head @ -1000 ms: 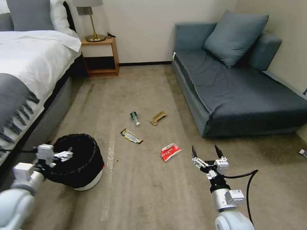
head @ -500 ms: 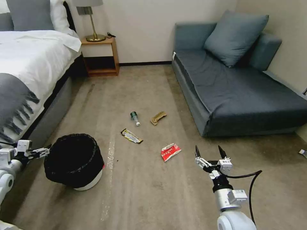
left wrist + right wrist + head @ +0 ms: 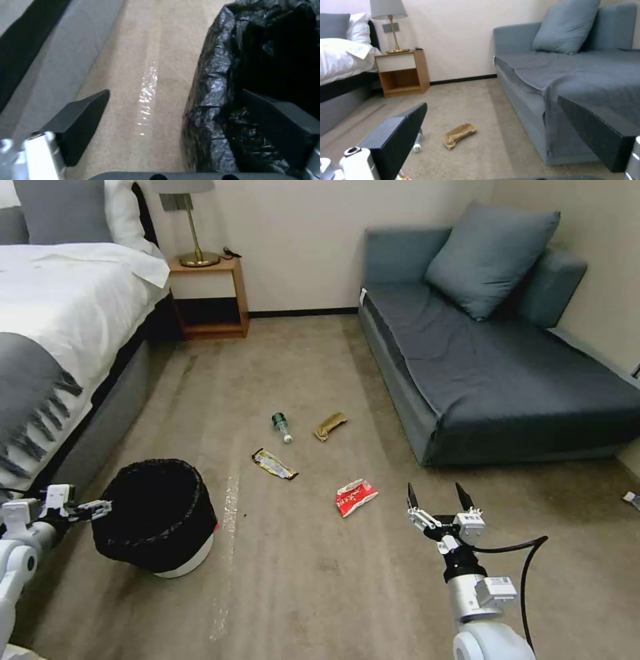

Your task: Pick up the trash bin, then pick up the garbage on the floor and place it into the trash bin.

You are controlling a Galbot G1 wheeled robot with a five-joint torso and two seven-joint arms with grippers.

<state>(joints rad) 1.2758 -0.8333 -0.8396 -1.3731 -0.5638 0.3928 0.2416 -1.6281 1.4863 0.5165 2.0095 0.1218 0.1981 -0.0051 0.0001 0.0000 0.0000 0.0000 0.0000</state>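
The trash bin's round body (image 3: 164, 544) is wider than my open fingers, so my left gripper needs to grab the trash bin by its thin rim next.
The trash bin (image 3: 190, 561), white and low with a crinkled black bag (image 3: 213, 82), stands on the carpet beside the bed. My left gripper (image 3: 99, 507) is open at the bin's left rim; in the left wrist view (image 3: 175, 91) one finger hangs over the carpet and the other over the bag. Garbage lies mid-floor: a red-and-white wrapper (image 3: 355, 497), a yellow-and-black wrapper (image 3: 274, 465), a brown paper wrapper (image 3: 331, 425) (image 3: 458, 135) and a small bottle (image 3: 281, 426) (image 3: 417, 143). My right gripper (image 3: 435, 492) (image 3: 491, 102) is open and empty, just right of the red wrapper.
A bed (image 3: 60, 313) runs along the left. A wooden nightstand (image 3: 210, 297) with a lamp stands at the back wall. A blue sofa (image 3: 493, 360) takes up the right side. A small scrap (image 3: 632, 500) lies at the right edge. Bare carpet lies around the litter.
My left arm has drawn back from above the bin to its left side, then edged toward the rim. The right gripper has shifted slightly right and nearer.
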